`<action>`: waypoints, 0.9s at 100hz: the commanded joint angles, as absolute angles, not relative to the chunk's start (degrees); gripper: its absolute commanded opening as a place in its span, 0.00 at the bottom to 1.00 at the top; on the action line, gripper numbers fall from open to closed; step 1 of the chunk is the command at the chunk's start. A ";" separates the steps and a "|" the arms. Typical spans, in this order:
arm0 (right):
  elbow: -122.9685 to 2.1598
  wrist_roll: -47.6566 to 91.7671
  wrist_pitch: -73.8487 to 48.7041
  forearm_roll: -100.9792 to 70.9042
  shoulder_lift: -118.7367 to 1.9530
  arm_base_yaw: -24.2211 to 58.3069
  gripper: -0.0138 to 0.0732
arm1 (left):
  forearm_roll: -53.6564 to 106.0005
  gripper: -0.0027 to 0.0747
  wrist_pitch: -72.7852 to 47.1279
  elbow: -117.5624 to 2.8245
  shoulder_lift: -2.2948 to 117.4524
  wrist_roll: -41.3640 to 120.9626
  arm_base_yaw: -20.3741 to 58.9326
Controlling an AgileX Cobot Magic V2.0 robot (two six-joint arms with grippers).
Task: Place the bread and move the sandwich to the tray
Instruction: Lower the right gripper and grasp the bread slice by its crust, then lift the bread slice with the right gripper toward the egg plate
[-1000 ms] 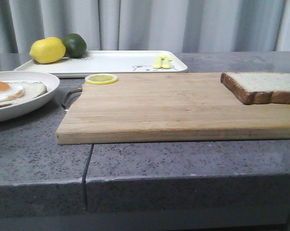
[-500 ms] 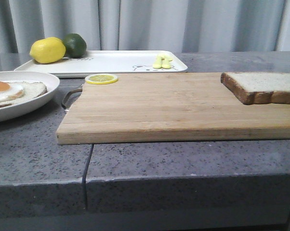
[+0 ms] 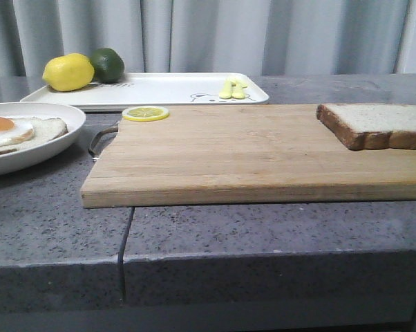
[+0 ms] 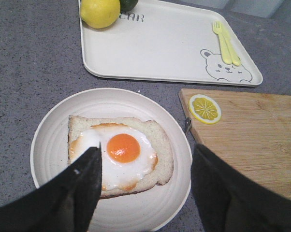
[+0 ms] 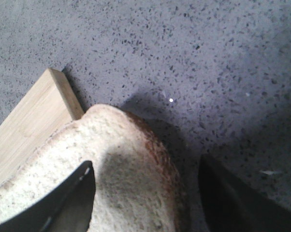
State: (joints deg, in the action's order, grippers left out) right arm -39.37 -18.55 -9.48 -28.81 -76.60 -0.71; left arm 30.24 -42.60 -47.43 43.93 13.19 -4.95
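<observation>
My right gripper should close on the bread now, because my fingers are low on both sides of its brown crust.
The bread [image 3: 377,123], a thick brown-crusted white slice, lies on the right end of the wooden cutting board [image 3: 235,152]. My right gripper [image 5: 145,193] is open low over it, one finger above the bread [image 5: 131,169] and the other above the counter beside its crust. A bread slice topped with a fried egg [image 4: 121,150] lies on the round white plate [image 4: 53,130], which also shows at the left of the front view [image 3: 49,142]. My left gripper [image 4: 148,164] is open and empty above that plate. The white tray [image 3: 159,88] lies at the back.
A lemon [image 3: 68,72] and an avocado [image 3: 108,64] sit on the tray's left end, and a yellow fork and spoon [image 3: 233,88] on its right end. A lemon slice [image 3: 145,113] lies on the board's far left corner. The grey counter's front edge is near.
The dark tip of my right gripper at the right edge of the front view has shifted slightly lower. Nothing else has moved.
</observation>
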 commanded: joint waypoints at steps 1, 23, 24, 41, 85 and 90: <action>-41.25 -18.33 -7.00 -29.23 -75.35 -1.07 0.65 | 32.19 0.54 -38.86 -49.56 43.94 13.22 -4.53; -41.25 -18.33 -7.46 -29.99 -75.35 -1.07 0.62 | 32.19 0.54 -38.86 -49.56 43.94 13.22 -4.53; -41.25 -18.33 -7.54 -29.99 -75.35 -1.07 0.62 | 32.19 0.54 -38.86 -49.56 43.94 13.22 -4.53; -41.25 -18.33 -8.15 -30.11 -75.35 -1.07 0.52 | 32.19 0.54 -38.84 -49.56 43.94 13.22 -4.53; -41.25 -18.33 -8.73 -30.16 -75.35 -1.07 0.25 | 32.19 0.54 -38.74 -49.56 43.94 13.22 -4.53; -41.25 -18.33 -8.75 -30.16 -75.35 -1.07 0.20 | 32.19 0.54 -38.74 -49.56 43.94 13.22 -4.53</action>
State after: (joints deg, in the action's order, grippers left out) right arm -39.51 -18.67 -10.51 -29.82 -76.60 -0.71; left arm 30.24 -42.27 -47.43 43.93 13.19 -4.95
